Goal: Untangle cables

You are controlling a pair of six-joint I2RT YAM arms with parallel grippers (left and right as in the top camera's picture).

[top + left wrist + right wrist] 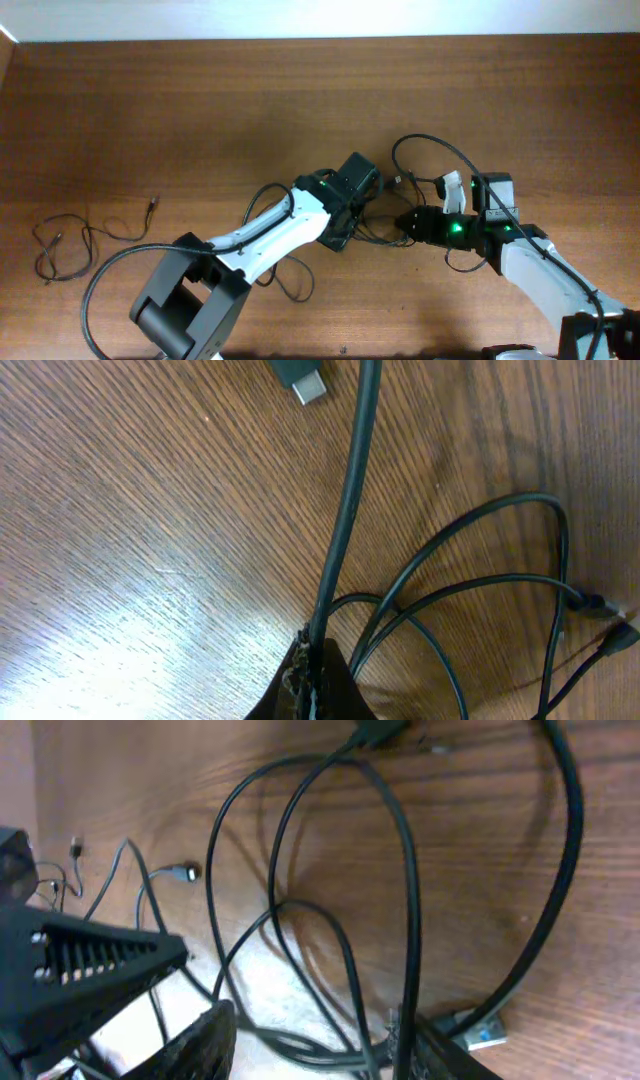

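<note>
The right gripper grabs the strands at the knot's side [405, 235] [366, 1055] opposite my left gripper next, to pull the tangled cables apart.
The tangled black cables [385, 222] lie between my two grippers at the table's middle, with one loop [430, 150] arching toward the back. My left gripper [315, 678] is shut on one cable [345, 520], which runs away from it past a silvery-tipped plug [305, 385]. Thinner cable loops [470, 590] curve to its right. In the overhead view the left gripper [342, 236] sits just left of the knot. My right gripper [405, 222] is at the knot's right side. Its jaws stand open [310, 1032] with several cable strands [410, 920] passing between them, none pinched.
A separate thin cable [80, 235] lies loose at the table's far left. A silvery plug with a blue insert [482, 1035] rests beside my right gripper's right finger. The left gripper's black body [90, 965] shows at the left of the right wrist view.
</note>
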